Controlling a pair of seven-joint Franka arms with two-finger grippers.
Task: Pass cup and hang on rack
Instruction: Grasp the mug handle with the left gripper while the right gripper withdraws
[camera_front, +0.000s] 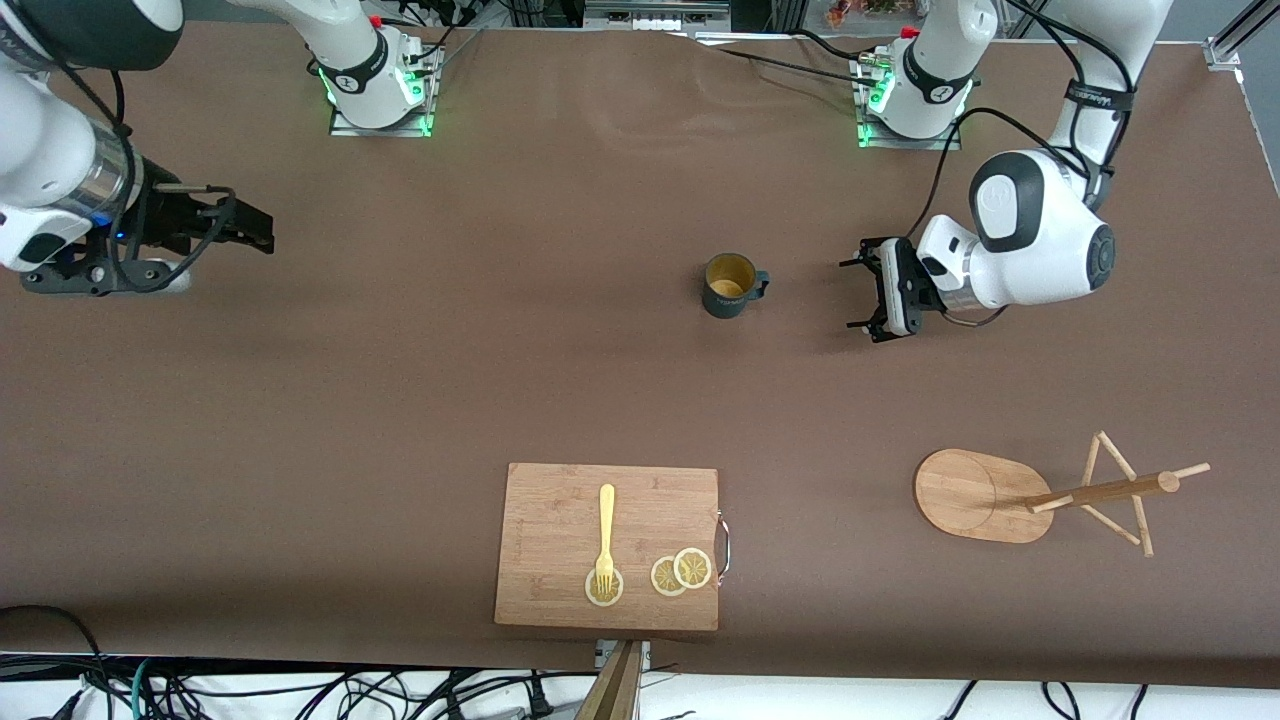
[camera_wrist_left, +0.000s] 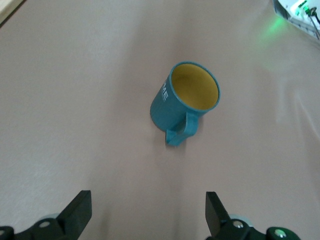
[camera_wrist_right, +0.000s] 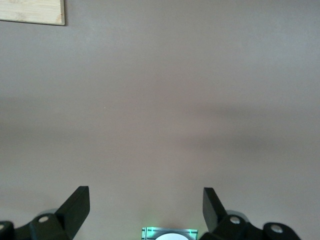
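Observation:
The cup's opening (camera_front: 729, 272) should stay free to slip onto the rack, so my left gripper needs to reach the cup and grab its loop handle (camera_front: 759, 284).
The dark teal cup (camera_front: 732, 285) stands upright on the brown table near its middle, yellow-tan inside showing. Its loop handle points toward my left gripper (camera_front: 856, 295). That gripper hovers low beside the cup toward the left arm's end, open and holding nothing. In the left wrist view the cup (camera_wrist_left: 185, 102) sits well ahead of the open left gripper (camera_wrist_left: 147, 200). The bamboo rack (camera_front: 965, 492) stands nearer the front camera than the cup, at the left arm's end. My right gripper (camera_front: 260, 230) waits open over bare table at the right arm's end; its wrist view shows the right gripper (camera_wrist_right: 145, 197) holding nothing.
A rectangular bamboo cutting board (camera_front: 560, 500) lies near the table's front edge, with a yellow fork (camera_front: 606, 535) and three lemon slices (camera_front: 680, 572) on it. A corner of that board (camera_wrist_right: 32, 11) shows in the right wrist view. Both arm bases stand farthest from the front camera.

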